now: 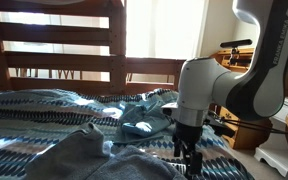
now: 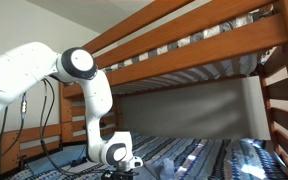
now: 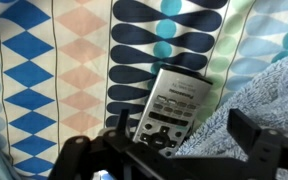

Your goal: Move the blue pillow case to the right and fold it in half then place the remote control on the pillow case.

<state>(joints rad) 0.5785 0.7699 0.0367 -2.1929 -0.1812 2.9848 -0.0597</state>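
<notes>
In the wrist view my fingers are still above the remote, on either side, so my gripper moves lower next before it closes on the remote (image 3: 172, 114).
A silver remote control (image 3: 177, 100) lies flat on the patterned bedspread (image 3: 74, 70). My gripper (image 3: 184, 130) is open, with its fingers on either side of the remote's lower end, not closed on it. A fuzzy blue-grey cloth (image 3: 269, 95) lies just right of the remote. In an exterior view the gripper (image 1: 189, 150) is low over the bed near its edge, and the light blue pillow case (image 1: 139, 124) lies crumpled just beyond it. In an exterior view the gripper (image 2: 124, 165) is down at the mattress; the remote is hidden there.
A grey-blue blanket (image 1: 79, 155) is bunched at the bed's front. The wooden headboard slats (image 1: 64, 45) stand behind. The upper bunk's wooden rail (image 2: 184, 55) runs overhead. A wooden post (image 2: 284, 120) stands at the side. White furniture (image 1: 284, 150) sits beside the bed.
</notes>
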